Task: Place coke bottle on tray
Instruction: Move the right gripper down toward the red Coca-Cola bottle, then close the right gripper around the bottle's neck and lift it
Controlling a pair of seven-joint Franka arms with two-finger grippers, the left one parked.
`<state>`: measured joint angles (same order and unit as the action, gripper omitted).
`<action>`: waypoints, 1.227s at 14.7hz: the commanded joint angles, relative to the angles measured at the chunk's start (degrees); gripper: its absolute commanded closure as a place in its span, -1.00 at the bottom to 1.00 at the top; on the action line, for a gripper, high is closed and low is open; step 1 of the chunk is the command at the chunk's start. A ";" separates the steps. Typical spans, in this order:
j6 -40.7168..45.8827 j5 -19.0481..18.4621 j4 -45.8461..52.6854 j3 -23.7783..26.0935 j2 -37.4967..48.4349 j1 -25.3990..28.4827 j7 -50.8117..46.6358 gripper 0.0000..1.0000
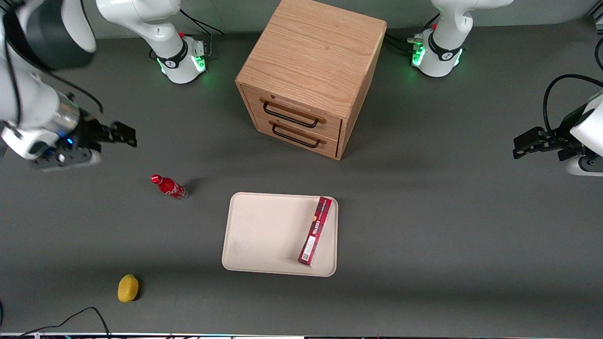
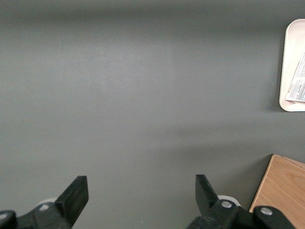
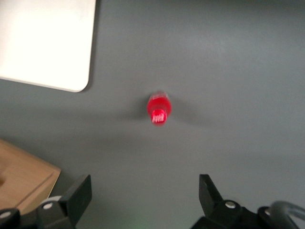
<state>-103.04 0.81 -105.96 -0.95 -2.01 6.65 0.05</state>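
The coke bottle needs to go on the tray, so my right gripper needs to grab the bottle by its red cap end next.
The coke bottle is small and red with a red cap. It stands upright on the grey table, beside the tray toward the working arm's end. The right wrist view shows it from above. The cream tray lies flat near the table's middle; its rounded corner shows in the right wrist view. My right gripper hangs above the table, farther from the front camera than the bottle and apart from it. It is open and empty, its dark fingers spread wide.
A long dark-red carton lies on the tray's side toward the parked arm. A wooden two-drawer cabinet stands farther back. A yellow lemon lies near the front edge. A black cable runs by it.
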 commanded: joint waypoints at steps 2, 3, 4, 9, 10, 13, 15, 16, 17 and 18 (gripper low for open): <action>-16.98 -0.02 -12.23 0.16 -0.80 -0.93 2.15 -1.00; -20.07 -0.02 -13.82 0.16 -1.41 -0.76 2.06 -1.00; -22.01 -0.11 -14.88 0.16 -1.77 -0.84 2.15 -0.99; -34.59 -0.11 -22.44 0.07 -3.09 -0.93 2.41 -0.97; -35.12 -0.11 -22.80 0.07 -3.18 -0.93 2.41 -0.96; -35.74 -0.20 -24.12 0.07 -3.09 -1.11 2.41 -0.72; -35.65 -0.20 -24.12 0.07 -3.09 -1.11 2.67 0.00; -35.57 -0.29 -24.21 0.07 -2.83 -1.11 2.76 0.35; -35.30 -0.29 -24.12 0.07 -2.74 -1.11 2.94 0.70; -34.87 -0.29 -24.12 0.07 -2.56 -1.11 3.12 1.00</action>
<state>-137.45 0.81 -129.33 -1.08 -5.62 6.20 1.31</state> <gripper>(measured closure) 0.542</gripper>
